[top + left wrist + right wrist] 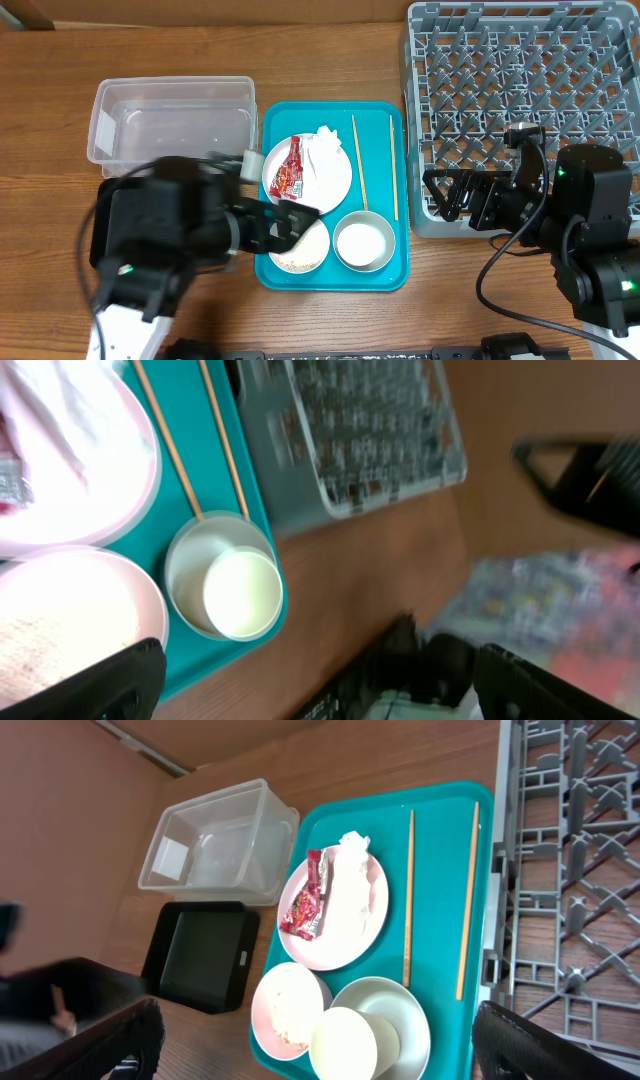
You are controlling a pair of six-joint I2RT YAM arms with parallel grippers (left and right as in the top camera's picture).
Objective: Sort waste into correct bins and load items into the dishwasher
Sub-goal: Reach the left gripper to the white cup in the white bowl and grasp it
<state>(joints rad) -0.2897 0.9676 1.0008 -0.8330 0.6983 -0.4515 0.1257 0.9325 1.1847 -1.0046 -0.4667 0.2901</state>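
My left gripper should next lift the tiny white cup (345, 1045) by its rim on the rice bowl side, so its base end stays free for the right gripper to take over.
On the teal tray (380, 120) a white plate (325, 178) holds a red sauce packet (290, 168) and a crumpled napkin (325, 148). Two chopsticks (358, 160) lie to its right. A bowl with rice grains (300, 255) and a bowl (364, 242) holding a white cup (345, 1045) sit at the tray's front. My left gripper (285, 222) is open and empty, high above the tray. My right gripper (455, 195) is open and empty at the front left corner of the grey dish rack (520, 100). The clear tub (170, 120) is empty. The black tray (200, 955) shows in the right wrist view.
In the overhead view my left arm covers the black tray. The dish rack fills the back right of the wooden table (300, 40). Cables (490, 280) trail from the right arm near the front edge. The left wrist view is blurred.
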